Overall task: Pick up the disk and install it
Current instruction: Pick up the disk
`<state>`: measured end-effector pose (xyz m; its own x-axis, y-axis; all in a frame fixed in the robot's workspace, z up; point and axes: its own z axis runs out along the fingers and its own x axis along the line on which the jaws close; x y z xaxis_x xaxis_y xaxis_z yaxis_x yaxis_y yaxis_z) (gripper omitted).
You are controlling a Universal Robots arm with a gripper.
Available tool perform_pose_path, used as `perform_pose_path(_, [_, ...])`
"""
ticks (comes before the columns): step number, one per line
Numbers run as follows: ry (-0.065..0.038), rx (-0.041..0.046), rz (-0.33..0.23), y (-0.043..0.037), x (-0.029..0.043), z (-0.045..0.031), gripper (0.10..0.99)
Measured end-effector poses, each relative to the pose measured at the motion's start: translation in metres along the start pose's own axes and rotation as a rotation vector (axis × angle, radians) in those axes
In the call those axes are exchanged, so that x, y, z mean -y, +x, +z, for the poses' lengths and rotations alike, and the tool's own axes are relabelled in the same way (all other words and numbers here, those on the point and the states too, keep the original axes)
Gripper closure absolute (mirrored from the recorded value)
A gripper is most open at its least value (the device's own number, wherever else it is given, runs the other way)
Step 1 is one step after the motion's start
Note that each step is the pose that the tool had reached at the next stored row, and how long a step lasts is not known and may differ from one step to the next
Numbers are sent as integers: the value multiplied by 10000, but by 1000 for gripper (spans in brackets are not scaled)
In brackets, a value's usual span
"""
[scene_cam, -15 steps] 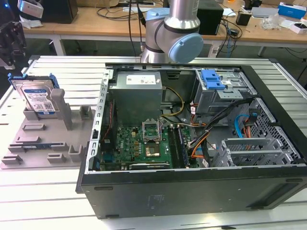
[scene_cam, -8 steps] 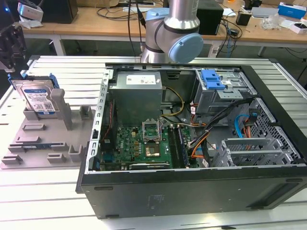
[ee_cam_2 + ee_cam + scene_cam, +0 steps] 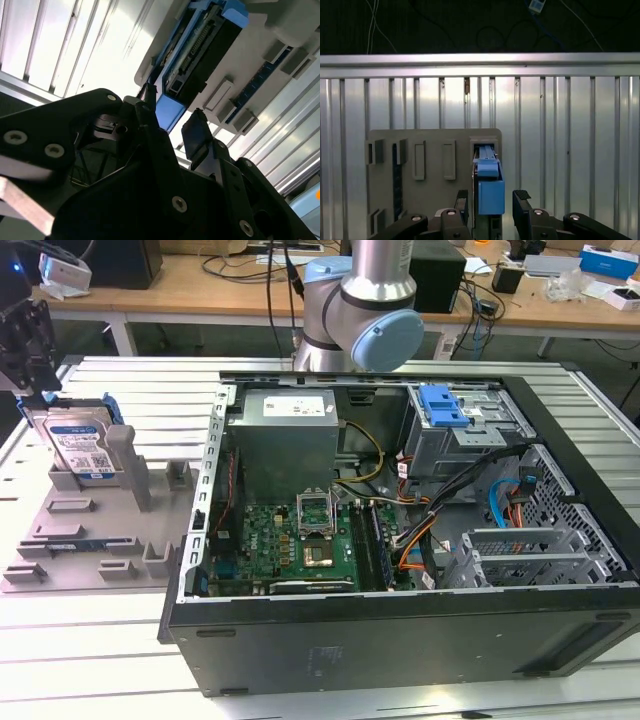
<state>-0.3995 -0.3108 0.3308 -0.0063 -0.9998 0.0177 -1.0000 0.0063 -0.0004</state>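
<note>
My fingers stop above the disk's blue bracket [image 3: 110,405], high at its top edge [image 3: 75,403], so it is too early to close; my gripper moves lower first.
The disk [image 3: 82,448] stands on edge in a slot at the far end of a grey fixture plate [image 3: 60,565], on the exterior view's left. It is silver with a white-and-blue label and a blue rail bracket. My gripper [image 3: 38,392] hangs just above its top edge. In both wrist views the blue bracket [image 3: 491,192] [image 3: 169,112] sits between the two black fingers [image 3: 521,202] [image 3: 195,135]. A small gap shows on each side, so the gripper [image 3: 492,200] [image 3: 172,122] is open and straddles the disk.
An open computer case [image 3: 400,640] lies to the exterior view's right of the fixture. It holds a grey power-supply box [image 3: 285,435], a green motherboard [image 3: 290,540] and a drive cage with a blue latch [image 3: 445,405]. Everything rests on a slatted aluminium table [image 3: 570,150].
</note>
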Motion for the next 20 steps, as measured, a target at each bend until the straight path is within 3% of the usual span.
perform_pose_path(20, [1,-140,0,-4,-9,227,604])
